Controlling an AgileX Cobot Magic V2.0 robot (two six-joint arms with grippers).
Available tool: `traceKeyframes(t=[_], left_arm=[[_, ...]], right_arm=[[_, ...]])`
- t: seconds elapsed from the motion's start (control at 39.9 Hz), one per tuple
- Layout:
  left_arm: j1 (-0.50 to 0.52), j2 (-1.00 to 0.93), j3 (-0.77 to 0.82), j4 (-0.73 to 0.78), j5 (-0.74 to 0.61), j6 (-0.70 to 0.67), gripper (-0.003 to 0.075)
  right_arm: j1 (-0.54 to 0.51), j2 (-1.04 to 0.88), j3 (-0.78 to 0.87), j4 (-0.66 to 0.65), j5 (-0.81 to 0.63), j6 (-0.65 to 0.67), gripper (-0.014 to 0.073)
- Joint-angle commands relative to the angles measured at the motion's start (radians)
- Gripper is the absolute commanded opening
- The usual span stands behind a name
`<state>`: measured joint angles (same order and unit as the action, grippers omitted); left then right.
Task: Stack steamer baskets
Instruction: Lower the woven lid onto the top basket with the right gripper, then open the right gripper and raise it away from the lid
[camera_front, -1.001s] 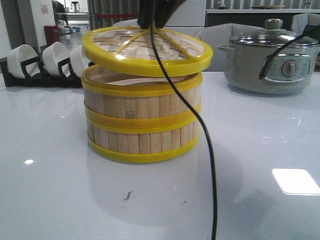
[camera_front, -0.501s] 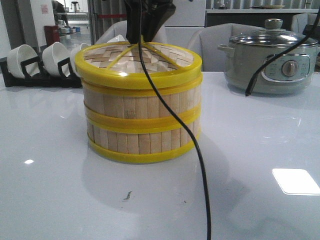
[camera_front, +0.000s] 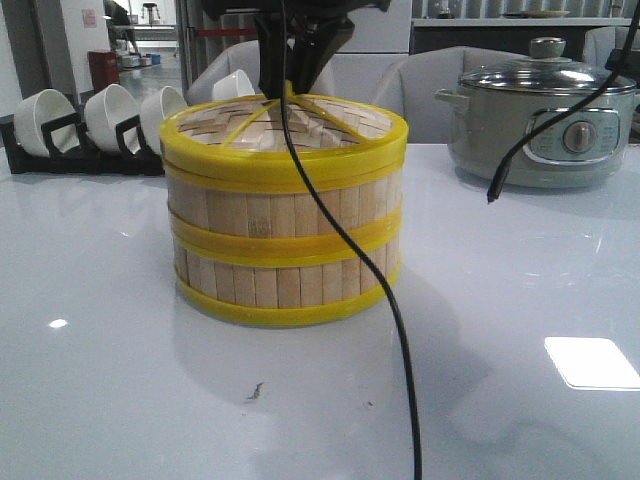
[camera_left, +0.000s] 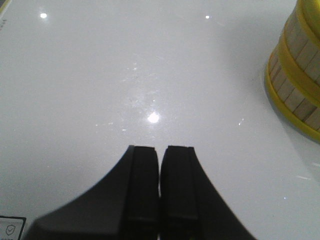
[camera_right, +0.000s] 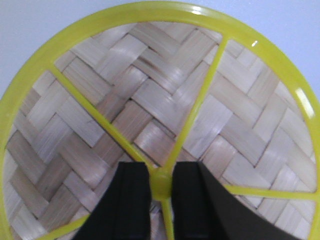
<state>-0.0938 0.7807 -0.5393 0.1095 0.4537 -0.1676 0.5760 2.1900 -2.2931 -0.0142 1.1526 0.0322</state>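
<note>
The lid's yellow rim sits level all round on the upper basket (camera_front: 285, 212), so my right gripper should open now.
Two steamer baskets are stacked at the table's middle, the upper basket (camera_front: 285, 212) resting on the lower basket (camera_front: 285, 282). The woven yellow-rimmed lid (camera_front: 230, 135) lies level on the upper basket. My right gripper (camera_front: 290, 88) comes down from above onto the lid's centre. In the right wrist view the right gripper (camera_right: 161, 180) is shut on the yellow hub where the spokes of the lid (camera_right: 165, 85) meet. My left gripper (camera_left: 160, 150) is shut and holds nothing, low over the bare white table, with the stack's wall (camera_left: 295, 75) off to one side.
A black cable (camera_front: 350, 240) hangs in front of the stack, down to the front edge. A grey-green electric pot (camera_front: 545, 120) with a glass lid stands at the back right. White bowls in a black rack (camera_front: 90, 125) stand at the back left.
The lid was tilted and held above the upper basket; it has come down and now sits level on that basket's rim. The right gripper stays on its hub.
</note>
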Motion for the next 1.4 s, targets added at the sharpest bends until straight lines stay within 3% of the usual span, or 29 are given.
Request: traceKeyframes(t=[0.0, 0.33, 0.48, 0.58, 1.08, 1.25, 1.38], left_arm=[[0.004, -0.006, -0.029, 0.005, -0.073, -0.010, 0.0083], [0.004, -0.006, -0.029, 0.005, -0.073, -0.010, 0.0083], [0.004, -0.006, -0.029, 0.005, -0.073, -0.010, 0.0083], [0.004, -0.006, -0.029, 0.005, -0.073, -0.010, 0.0083], [0.004, -0.006, -0.029, 0.005, -0.073, -0.010, 0.0083], [0.004, -0.006, -0.029, 0.005, -0.073, -0.010, 0.0083], [0.004, -0.006, -0.029, 0.005, -0.073, -0.010, 0.0083]], right_arm=[[-0.005, -0.061, -0.034, -0.016, -0.057, 0.001, 0.0049], [-0.005, -0.061, -0.034, -0.015, -0.053, 0.001, 0.0080], [-0.005, -0.061, -0.034, -0.015, -0.051, 0.001, 0.0315], [-0.005, -0.064, -0.034, -0.015, -0.055, 0.001, 0.0414], [-0.023, -0.201, -0.034, -0.072, -0.165, 0.001, 0.0414], [-0.087, -0.301, -0.016, -0.106, -0.183, 0.001, 0.0414], [-0.156, -0.408, 0.092, -0.106, -0.212, 0.001, 0.0414]])
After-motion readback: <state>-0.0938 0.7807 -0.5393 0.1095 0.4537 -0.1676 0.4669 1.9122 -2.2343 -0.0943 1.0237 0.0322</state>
